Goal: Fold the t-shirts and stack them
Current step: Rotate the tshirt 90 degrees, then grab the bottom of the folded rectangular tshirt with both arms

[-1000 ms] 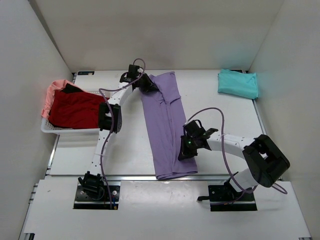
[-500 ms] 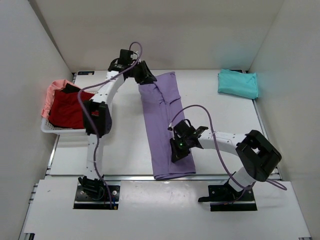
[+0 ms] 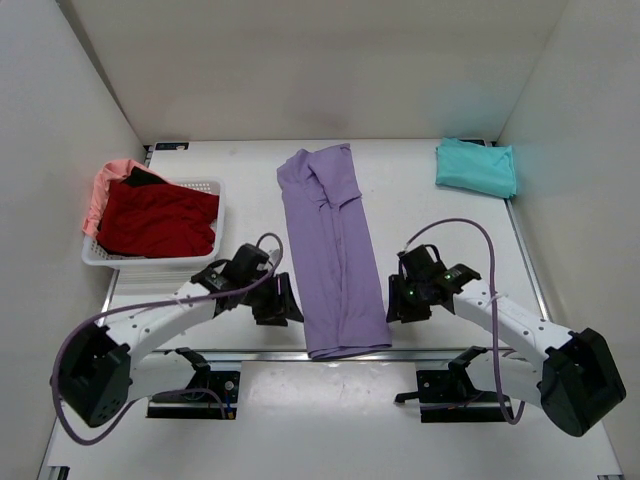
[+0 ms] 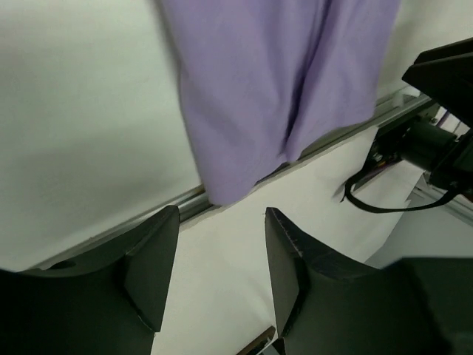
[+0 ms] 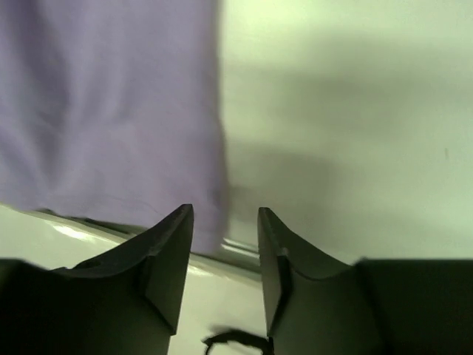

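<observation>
Next, my right gripper grabs the hem corner of the lavender-purple t-shirt, opposite my left gripper, to fold the hem evenly over the folded t-shirt.
A lavender-purple t-shirt lies folded lengthwise into a long strip down the middle of the table, its hem at the near edge. It also shows in the left wrist view and the right wrist view. My left gripper is open and empty just left of the hem. My right gripper is open and empty just right of the hem. A teal t-shirt lies folded at the far right. A red t-shirt and a salmon-pink t-shirt sit in the basket.
A white lattice basket stands at the far left. A metal rail runs along the table's near edge. White walls enclose the table on three sides.
</observation>
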